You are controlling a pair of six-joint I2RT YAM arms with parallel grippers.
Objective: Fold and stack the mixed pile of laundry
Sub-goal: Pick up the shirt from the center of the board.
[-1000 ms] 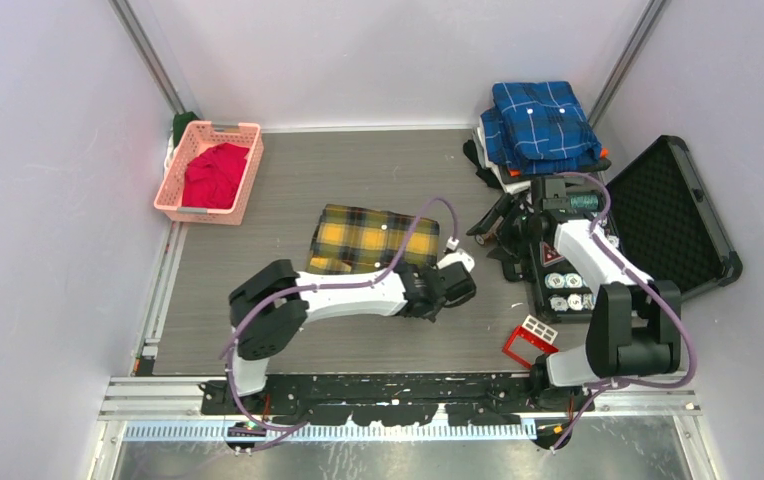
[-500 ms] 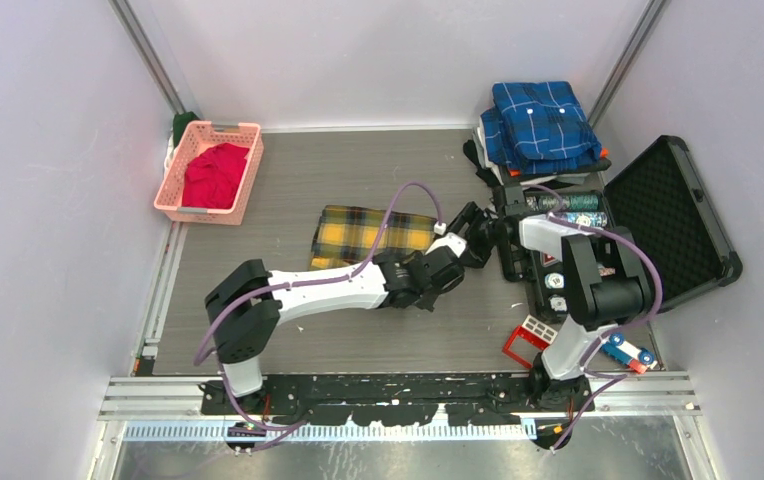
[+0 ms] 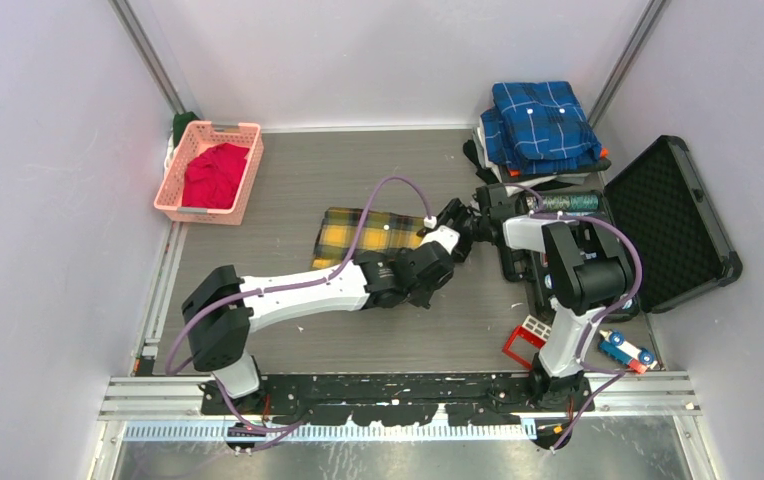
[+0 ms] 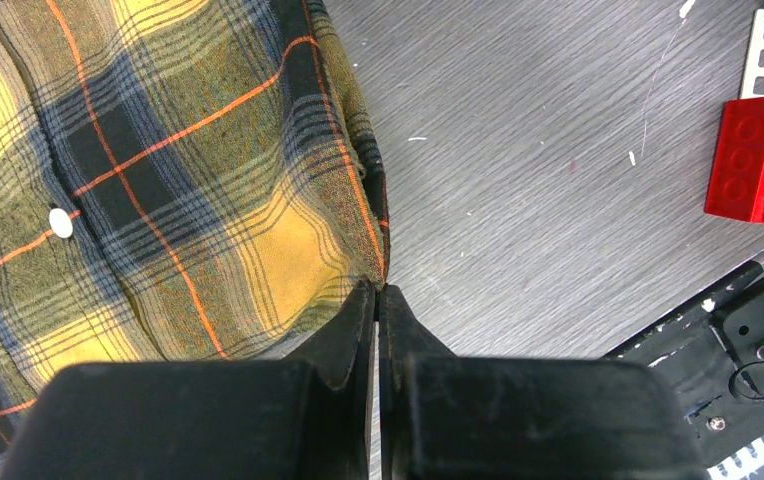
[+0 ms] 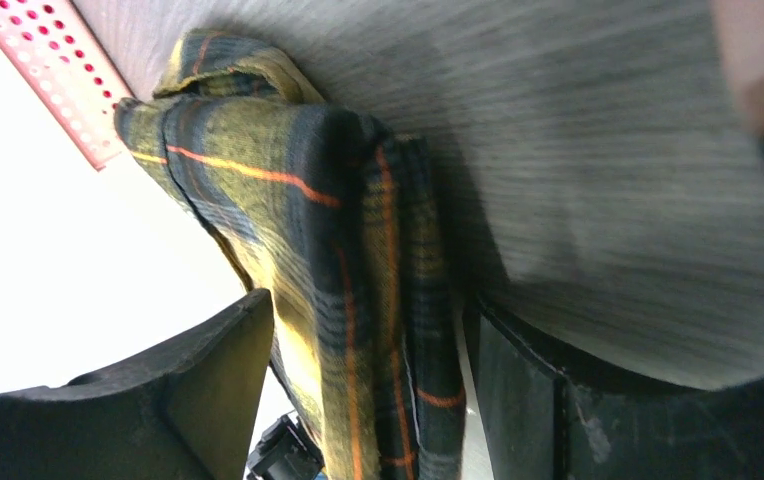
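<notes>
The right gripper pinches all the plaid shirt's folded layers at the shirt's edge nearest the pile next, to stack the shirt still folded.
The yellow-and-black plaid shirt [image 3: 358, 228] lies folded mid-table. My left gripper [image 3: 436, 248] is shut, its tips [image 4: 378, 295] pinching the near right corner of the shirt [image 4: 158, 180]. My right gripper [image 3: 455, 222] is open at the shirt's right edge. In the right wrist view its fingers [image 5: 218, 380] stand wide on either side of the folded layers of the shirt [image 5: 358, 220]. The red T-shirt [image 3: 213, 175] lies crumpled in the pink basket [image 3: 250, 170] at the far left.
A folded blue plaid shirt [image 3: 543, 125] sits on a pile at the back right. An open black case [image 3: 668, 220] lies to the right. A red brick frame [image 3: 530, 340] and a toy car [image 3: 623, 350] lie near the right arm's base.
My right gripper swung left from the case's left edge to the plaid shirt's right edge. The left arm rose a little and kept its shut gripper at the shirt's corner.
</notes>
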